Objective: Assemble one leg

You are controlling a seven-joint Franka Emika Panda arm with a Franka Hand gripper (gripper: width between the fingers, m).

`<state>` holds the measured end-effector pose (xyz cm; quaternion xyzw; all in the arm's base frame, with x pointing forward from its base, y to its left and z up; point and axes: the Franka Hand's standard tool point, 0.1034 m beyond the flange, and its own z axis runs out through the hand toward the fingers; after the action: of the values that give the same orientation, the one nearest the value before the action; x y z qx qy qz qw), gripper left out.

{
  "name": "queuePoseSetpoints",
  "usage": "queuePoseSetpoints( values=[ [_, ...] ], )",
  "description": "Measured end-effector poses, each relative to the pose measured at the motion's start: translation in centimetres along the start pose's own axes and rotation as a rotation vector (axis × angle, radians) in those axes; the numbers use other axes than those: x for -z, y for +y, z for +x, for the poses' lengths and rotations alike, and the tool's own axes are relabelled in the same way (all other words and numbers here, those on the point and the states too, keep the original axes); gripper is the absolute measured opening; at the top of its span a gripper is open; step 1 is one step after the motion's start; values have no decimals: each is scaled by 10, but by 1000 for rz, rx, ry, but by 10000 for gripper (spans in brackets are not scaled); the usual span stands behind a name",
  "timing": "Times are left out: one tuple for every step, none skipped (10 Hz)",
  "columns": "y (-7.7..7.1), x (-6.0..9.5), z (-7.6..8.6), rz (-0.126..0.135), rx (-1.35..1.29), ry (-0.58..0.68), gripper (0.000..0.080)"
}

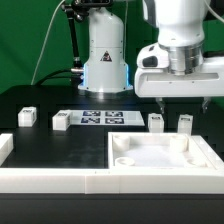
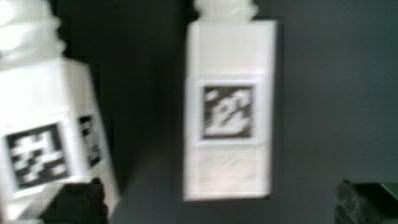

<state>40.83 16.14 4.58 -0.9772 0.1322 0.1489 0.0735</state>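
Observation:
The gripper grips the white leg by its tagged body next, which leaves the leg's rounded end free to enter the tray's socket.
Four small white legs with marker tags lie on the black table: two at the exterior view's left and two near the middle right. My gripper hangs open just above the rightmost leg. In the wrist view that leg lies centred between my dark fingertips, not touched, with my gripper empty. Its neighbour leg shows to one side, close to one finger.
The large white square tray-like piece with round corner sockets sits at the front right. The marker board lies flat between the legs. A white wall piece runs along the front left. The robot base stands behind.

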Motion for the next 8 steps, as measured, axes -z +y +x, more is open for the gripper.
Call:
queuePoseSetpoints(
  values=[
    [1,-1,-6,-12,11,-104,649],
    [-1,0,-4,-13,3,-193,649],
    [-3,-2,-3,-15,-4,-268,649],
    [-2,-8,-3,-18,-10,-323,649],
    [1,-13,-6,-27,-16,-414,649],
    [1,-20,-4,-34,-24,-497,649],
    [-1,-26,-1,-35,-27,-527,649],
    [0,-30,1,-33,-29,-517,649]
  ],
)
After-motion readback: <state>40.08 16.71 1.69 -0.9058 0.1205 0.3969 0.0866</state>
